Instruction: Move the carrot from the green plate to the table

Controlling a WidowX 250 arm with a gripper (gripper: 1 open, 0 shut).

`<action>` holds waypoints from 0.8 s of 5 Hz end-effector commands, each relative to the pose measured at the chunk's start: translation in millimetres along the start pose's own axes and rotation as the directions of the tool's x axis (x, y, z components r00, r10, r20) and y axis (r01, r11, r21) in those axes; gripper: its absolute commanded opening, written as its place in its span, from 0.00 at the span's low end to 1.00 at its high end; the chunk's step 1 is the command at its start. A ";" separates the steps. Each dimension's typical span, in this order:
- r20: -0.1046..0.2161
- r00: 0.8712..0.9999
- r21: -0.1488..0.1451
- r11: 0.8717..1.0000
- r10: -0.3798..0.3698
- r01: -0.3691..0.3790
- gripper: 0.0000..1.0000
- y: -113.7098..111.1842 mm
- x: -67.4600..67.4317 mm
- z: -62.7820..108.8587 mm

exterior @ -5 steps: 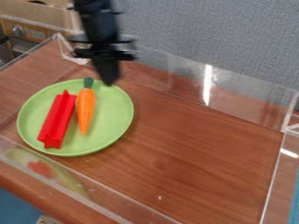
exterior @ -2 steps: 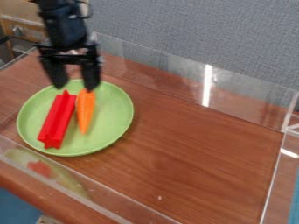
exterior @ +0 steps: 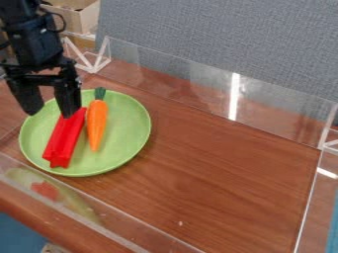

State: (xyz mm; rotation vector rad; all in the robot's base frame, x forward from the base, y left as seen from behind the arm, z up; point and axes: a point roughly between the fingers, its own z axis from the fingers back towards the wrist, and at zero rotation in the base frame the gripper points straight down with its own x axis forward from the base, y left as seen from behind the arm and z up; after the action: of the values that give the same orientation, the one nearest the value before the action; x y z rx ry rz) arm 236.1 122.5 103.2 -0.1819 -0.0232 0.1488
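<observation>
The red object beside the carrot (exterior: pixel 97 122) is still lying on the green plate below my gripper, so my gripper will go down and grab it next.
The orange carrot (exterior: pixel 97 122) lies on the light-green plate (exterior: pixel 126 138), its small green stem tip pointing toward the back. A red flat stick piece (exterior: pixel 63 137) lies just left of it on the same plate. My black gripper (exterior: pixel 43 103) hangs over the plate's back-left part, pointing down, its two fingers spread wide and open with nothing between them. It stands above the upper end of the red piece, to the left of the carrot. The reddish-brown table (exterior: pixel 224 168) stretches to the right of the plate.
Clear acrylic walls (exterior: pixel 238 94) edge the table on all sides. A grey-blue panel stands behind the back wall. Cardboard boxes (exterior: pixel 73 15) sit at the far back left, outside the walls.
The gripper has opened from shut to wide and has moved left and toward the front, from behind the carrot's tip to above the red piece. Carrot and plate have not moved.
</observation>
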 end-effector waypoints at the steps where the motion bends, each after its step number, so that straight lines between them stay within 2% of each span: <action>1: 0.032 0.999 0.033 0.999 0.003 -0.004 1.00 4.9 -2.0 -2.6; 2: 0.016 1.000 0.040 0.999 0.024 -0.025 1.00 13.3 -5.8 -19.8; 3: 0.011 0.998 0.044 0.997 0.063 -0.063 0.00 -5.3 -4.2 -42.5; 4: 0.021 0.995 0.043 0.994 0.100 -0.100 0.00 -24.3 -2.4 -54.5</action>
State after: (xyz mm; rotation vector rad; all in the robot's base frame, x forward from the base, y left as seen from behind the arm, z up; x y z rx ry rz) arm 237.3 89.8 48.2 -0.1435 -0.0070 0.2471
